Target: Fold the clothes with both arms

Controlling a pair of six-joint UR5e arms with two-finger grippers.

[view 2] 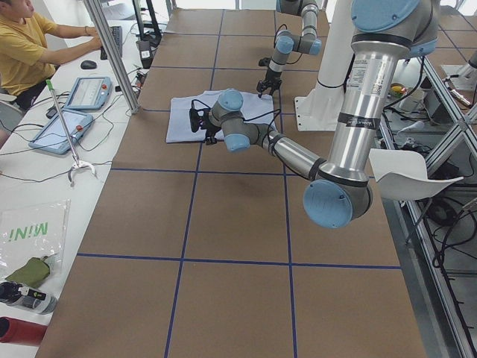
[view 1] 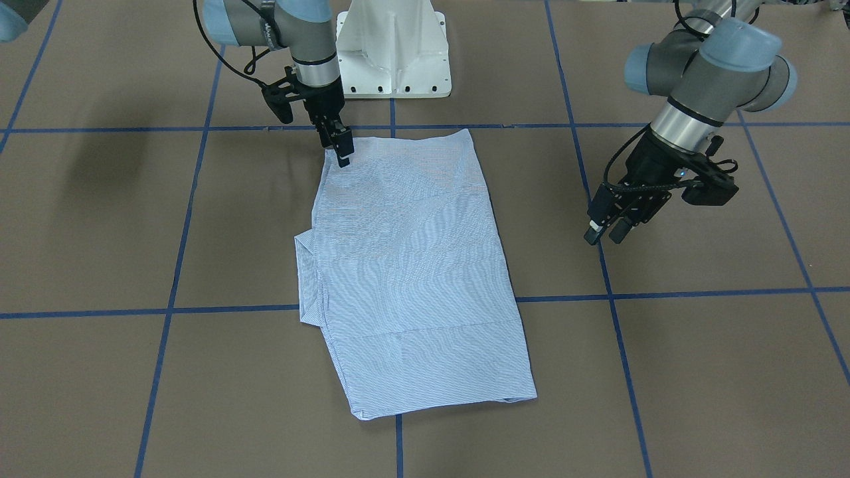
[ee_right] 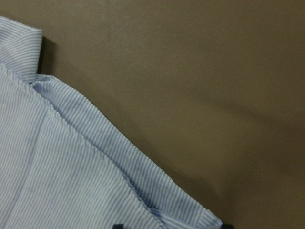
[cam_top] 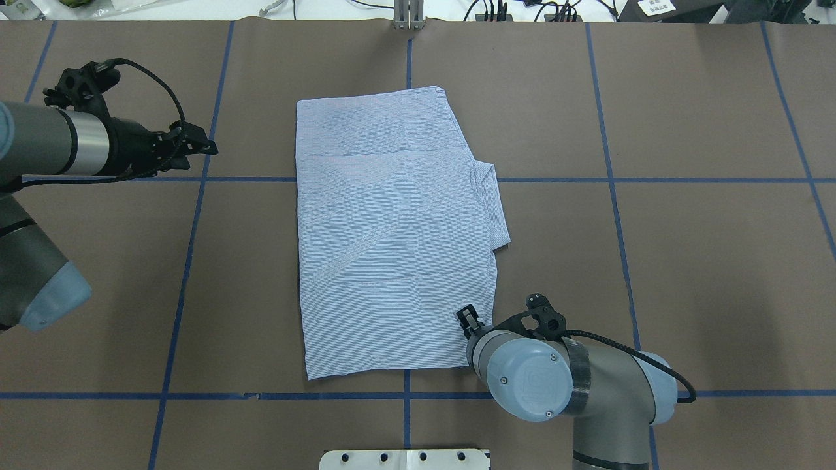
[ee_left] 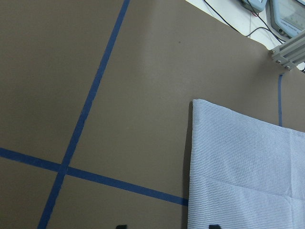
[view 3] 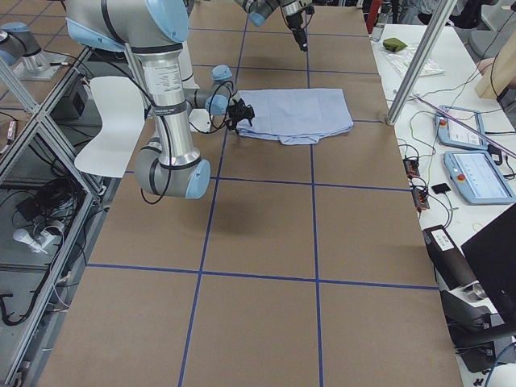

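Note:
I should next grab the shirt's folded edge's corner (view 1: 331, 153) with my right gripper to fold the shirt (view 1: 405, 265) over on itself.
The light blue striped shirt (view 1: 405, 265) lies folded into a long rectangle in the middle of the brown table, with a small flap sticking out on the robot's right side (cam_top: 498, 215). My right gripper (view 1: 342, 151) is open and points down over the shirt's near right corner (cam_top: 469, 318). In the right wrist view the shirt's edge (ee_right: 95, 157) runs between the fingertips. My left gripper (view 1: 605, 234) is open and empty. It hovers over bare table, well off the shirt's left edge (cam_top: 210, 146). The left wrist view shows the shirt's far left corner (ee_left: 238, 152).
The white pedestal base (view 1: 393, 53) stands at the robot's edge of the table. Blue tape lines (cam_top: 405, 395) cross the brown surface. An operator (view 2: 26, 45) sits at a side desk with tablets (view 2: 86, 93) beyond the far edge.

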